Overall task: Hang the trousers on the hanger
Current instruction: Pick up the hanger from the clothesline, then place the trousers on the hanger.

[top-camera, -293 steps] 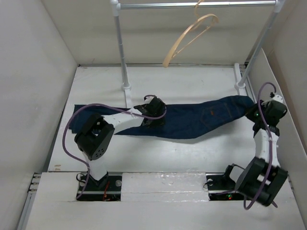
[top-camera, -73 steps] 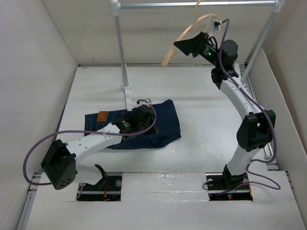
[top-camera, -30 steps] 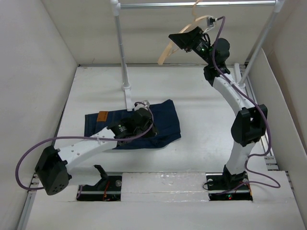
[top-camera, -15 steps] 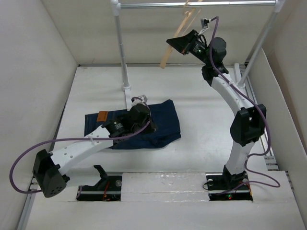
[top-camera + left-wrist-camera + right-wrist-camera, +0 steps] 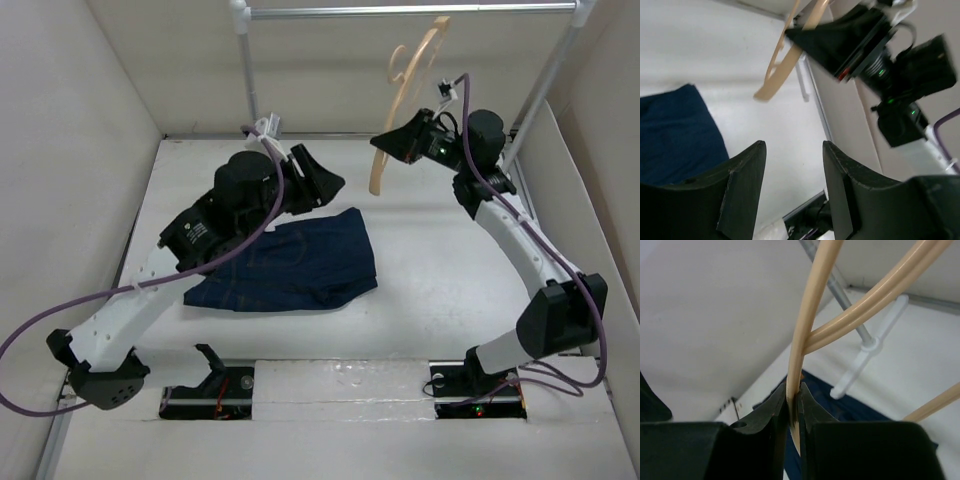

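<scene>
The thin bar of the hanger needs to stay free for the trousers. Next, my left gripper needs to grab the hanger by its curled hook side, opposite that bar.
The trousers (image 5: 290, 262) lie folded on the table at centre left, dark navy denim; they also show in the left wrist view (image 5: 675, 132) and the right wrist view (image 5: 840, 407). The hanger (image 5: 400, 105), pale peach-beige, is off the rail and hangs tilted in the air. My right gripper (image 5: 392, 142) is shut on the hanger's thin bar (image 5: 799, 365). My left gripper (image 5: 325, 183) is raised above the trousers' far edge, open and empty (image 5: 792, 150), pointing towards the hanger (image 5: 785, 55).
A silver metal rail (image 5: 400, 10) spans the back on two white posts (image 5: 255, 110), (image 5: 535, 100). White walls close in left, right and back. The right arm (image 5: 900, 85) shows close in the left wrist view.
My right gripper has pulled the hanger off the rail and brought it forward. My left gripper has lifted off the trousers and swung up towards the hanger.
</scene>
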